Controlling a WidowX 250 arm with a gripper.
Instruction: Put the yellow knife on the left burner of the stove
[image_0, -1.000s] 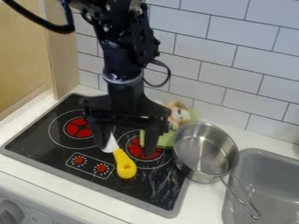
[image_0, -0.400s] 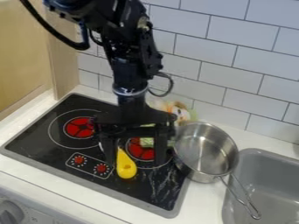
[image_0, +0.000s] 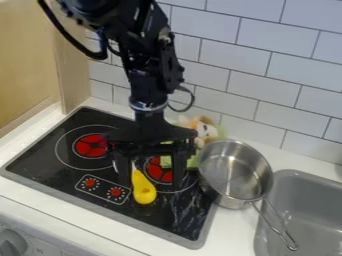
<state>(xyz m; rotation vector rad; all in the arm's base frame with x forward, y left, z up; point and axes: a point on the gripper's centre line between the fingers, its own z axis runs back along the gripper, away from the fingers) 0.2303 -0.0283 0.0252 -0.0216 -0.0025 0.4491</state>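
Observation:
My gripper grabs the knife's narrow upper end next, to set the yellow knife (image_0: 143, 189) on the left burner.
The gripper (image_0: 151, 175) hangs over the middle of the stove, open, with its left finger in front of the knife's blade. The yellow knife (image_0: 143, 189) lies on the black stove top, its yellow handle toward the front edge and its pale blade pointing back under the gripper, partly hidden. The left burner (image_0: 90, 146) is a red disc inside white rings, to the left of the gripper. Part of the right burner (image_0: 159, 172) shows between the fingers.
A metal pan (image_0: 235, 172) rests at the stove's right edge, its handle reaching over the grey sink (image_0: 300, 200). A plush toy (image_0: 202, 129) and a green item (image_0: 193, 161) are behind the gripper. A tiled wall stands at the back.
Over the last second the gripper has moved slightly right, so its left finger now covers most of the blade. The knife has stayed in place.

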